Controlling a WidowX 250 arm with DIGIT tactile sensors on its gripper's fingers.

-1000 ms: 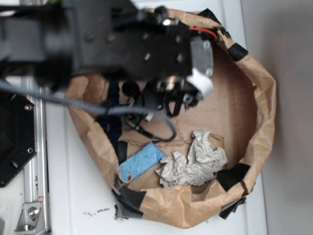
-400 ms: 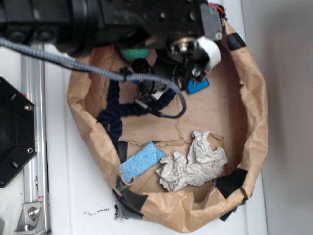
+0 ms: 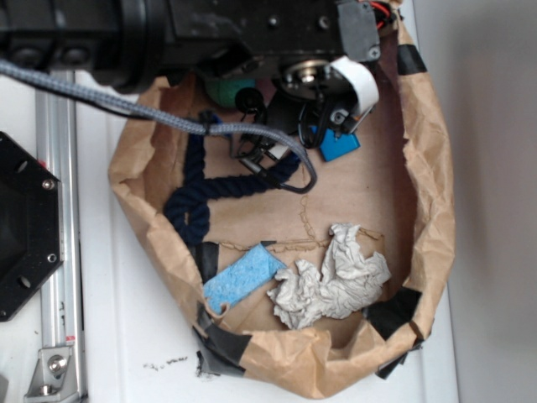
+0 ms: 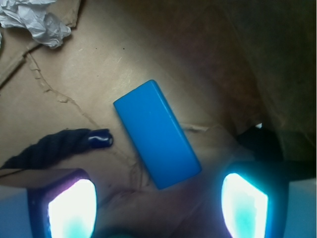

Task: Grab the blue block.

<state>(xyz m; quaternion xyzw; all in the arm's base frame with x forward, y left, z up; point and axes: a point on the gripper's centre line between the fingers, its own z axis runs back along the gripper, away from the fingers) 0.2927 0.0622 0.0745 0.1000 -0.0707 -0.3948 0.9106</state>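
My gripper grabs the blue block (image 4: 156, 134) by its long sides next.
The blue block (image 4: 156, 134), a smooth saturated slab, lies flat and diagonal on the brown cardboard floor of the paper bin. In the exterior view only a corner of the blue block (image 3: 339, 146) shows under the arm. My gripper (image 4: 158, 208) hovers over it, open, its two glowing fingertips (image 4: 72, 208) standing wide apart on either side of the block's near end. Nothing is between them. In the exterior view the gripper (image 3: 315, 126) is mostly hidden by the black arm.
A dark navy rope (image 3: 210, 189) curls at the left, its end (image 4: 96, 140) close to the block. A pale sponge (image 3: 242, 277) and crumpled white paper (image 3: 331, 281) lie at the front. A green ball (image 3: 228, 90) peeks out under the arm. The brown paper wall (image 3: 428, 210) rings everything.
The arm has moved slightly toward the back of the bin, uncovering more of the rope and a corner of the blue block. Since 0.4 s ago it shifted only slightly.
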